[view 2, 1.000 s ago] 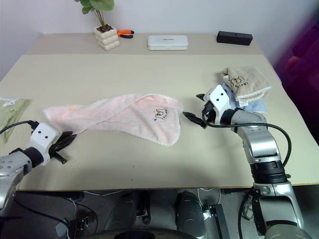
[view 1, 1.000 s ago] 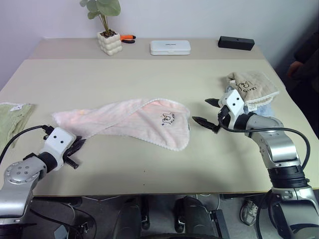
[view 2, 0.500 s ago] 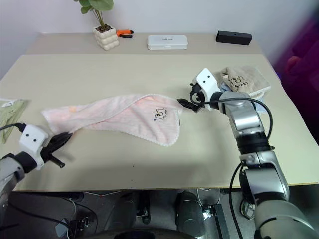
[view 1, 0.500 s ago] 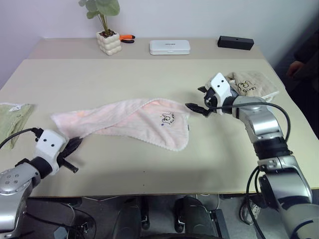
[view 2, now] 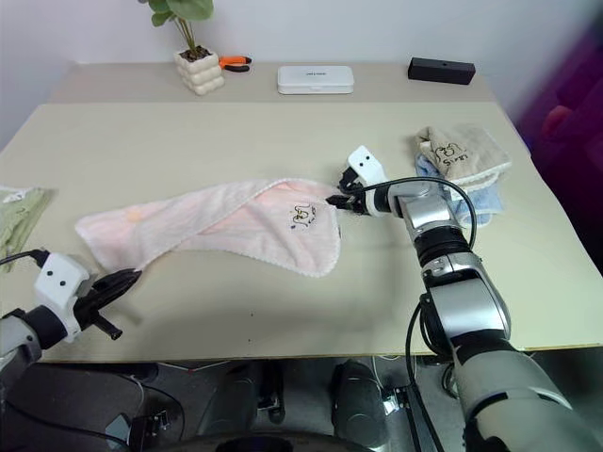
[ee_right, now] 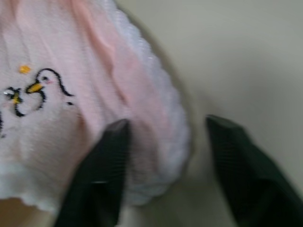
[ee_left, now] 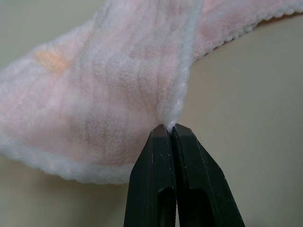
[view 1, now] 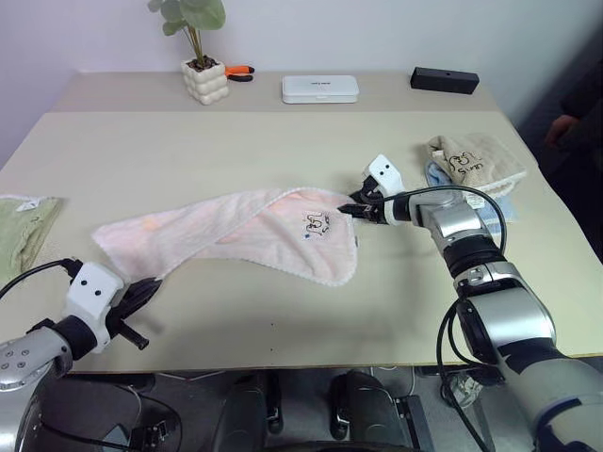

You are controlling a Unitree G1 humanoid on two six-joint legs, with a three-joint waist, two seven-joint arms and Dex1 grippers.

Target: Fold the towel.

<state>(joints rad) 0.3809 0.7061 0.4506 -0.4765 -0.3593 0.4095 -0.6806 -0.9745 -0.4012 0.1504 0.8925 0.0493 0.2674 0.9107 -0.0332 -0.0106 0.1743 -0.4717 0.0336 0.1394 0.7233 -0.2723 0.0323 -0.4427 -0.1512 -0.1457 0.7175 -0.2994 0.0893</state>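
Note:
The pale pink towel has its white-edged corner [view 1: 345,215] [ee_right: 156,165] beside the penguin print, and my right gripper should grab it there next to fold the towel.
The pale pink towel [view 1: 245,231] lies stretched out and rumpled across the middle of the table, with its dark cartoon print [view 1: 317,223] near the right end. My left gripper [view 1: 151,285] is at the towel's near left edge. In the left wrist view its fingers [ee_left: 161,156] are shut, with the white edging [ee_left: 182,94] pinched at their tips. My right gripper [view 1: 353,210] has reached the towel's right corner. In the right wrist view it [ee_right: 168,123] stands open, one finger [ee_right: 106,161] over the pink cloth [ee_right: 57,71] and the other on the bare table side.
Folded beige and blue towels [view 1: 476,160] lie at the right, just behind my right arm. A folded green towel [view 1: 24,226] sits at the left edge. On the back shelf stand a potted plant [view 1: 207,80], a white box [view 1: 320,88] and a black box [view 1: 444,80].
My right gripper has moved left to the towel's right corner and turned, its fingers still wide open. My left gripper has shut on the towel's edging and drawn back toward the near edge.

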